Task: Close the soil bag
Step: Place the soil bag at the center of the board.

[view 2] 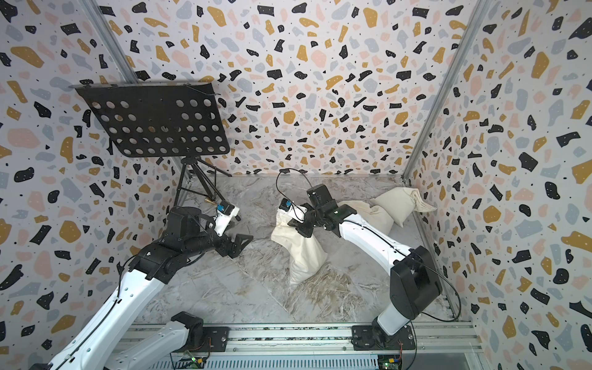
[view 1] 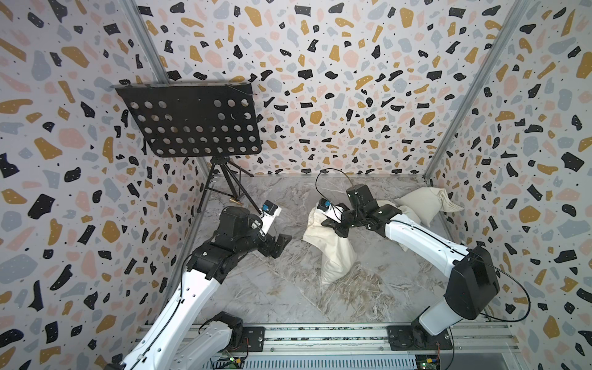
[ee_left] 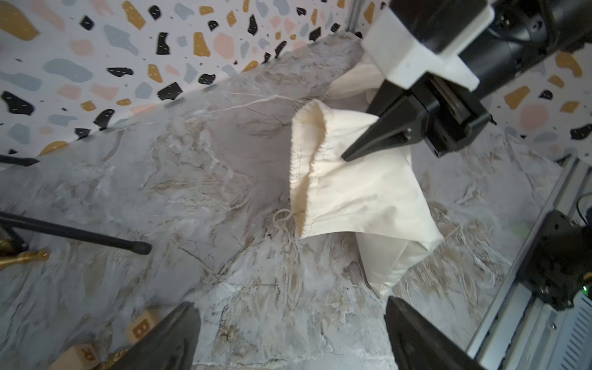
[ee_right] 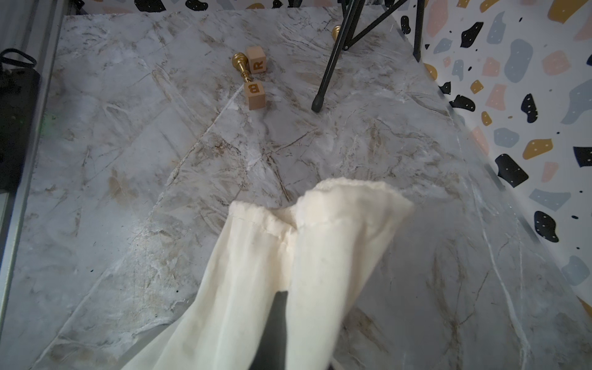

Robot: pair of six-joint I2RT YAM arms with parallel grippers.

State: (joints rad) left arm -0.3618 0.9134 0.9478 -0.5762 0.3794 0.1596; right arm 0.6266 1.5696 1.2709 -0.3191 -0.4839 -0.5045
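My left gripper grabs the soil bag's drawstring next, to pull the bag's open top shut while my right gripper holds the bag.
The soil bag (view 1: 334, 253) is a limp cream-white sack hanging from my right gripper mid-table in both top views, its upper part pulled up and toward the back. My right gripper (view 1: 339, 231) is shut on the cloth just below the gathered rim; the right wrist view shows the cloth (ee_right: 320, 250) draped over one dark finger (ee_right: 278, 320). A short knotted cord (ee_left: 283, 218) hangs at the rim's lower corner. My left gripper (view 1: 281, 246) hangs open left of the bag, apart from it. In the left wrist view its fingertips (ee_left: 189, 320) frame bare table below the bag (ee_left: 358, 195).
A black perforated music stand (view 1: 192, 121) on a tripod stands at the back left; one leg tip (ee_right: 316, 107) rests near two wooden letter blocks (ee_right: 255, 95) and a gold piece (ee_right: 240, 62). A beige stuffed sack (view 1: 426, 200) lies at the back right corner.
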